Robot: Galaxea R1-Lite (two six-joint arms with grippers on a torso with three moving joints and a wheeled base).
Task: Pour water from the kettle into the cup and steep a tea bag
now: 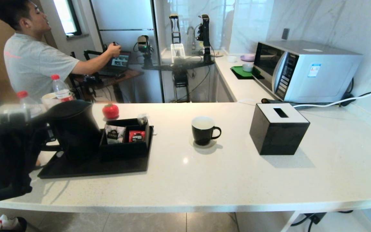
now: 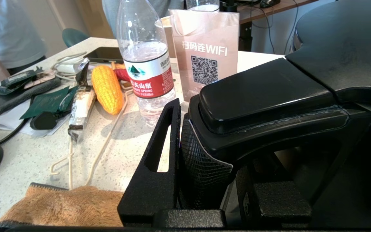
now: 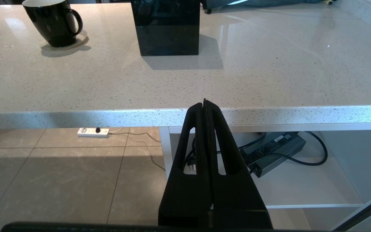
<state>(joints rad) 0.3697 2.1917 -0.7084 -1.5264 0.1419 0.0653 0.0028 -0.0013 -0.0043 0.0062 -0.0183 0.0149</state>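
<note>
My left gripper needs to let go of the kettle now, because the kettle's base (image 1: 80, 154) is resting on the black tray (image 1: 92, 169) in the head view.
The matte black kettle (image 1: 75, 129) stands on a black tray (image 1: 92, 169) at the counter's left. My left gripper (image 2: 224, 151) is shut on the kettle's loop handle (image 2: 269, 106); one finger's meshed pad (image 2: 201, 161) presses against the handle's side. My left arm (image 1: 5, 158) fills the far left of the head view. The black cup (image 1: 203, 130) with a white inside sits on a coaster mid-counter, also seen as the cup (image 3: 52, 22) from the right wrist. My right gripper (image 3: 204, 104) is shut and empty, in front of the counter's front edge. A tea bag packet shows on the tray.
A black organiser box (image 1: 126, 141) on the tray holds a white CHALI packet (image 1: 114, 134) and a red packet (image 1: 137, 136). A black tissue box (image 1: 277, 129) stands right of the cup. Microwave (image 1: 304, 69) at back right. Water bottle (image 2: 147, 61), toy corn, cloth beside the kettle.
</note>
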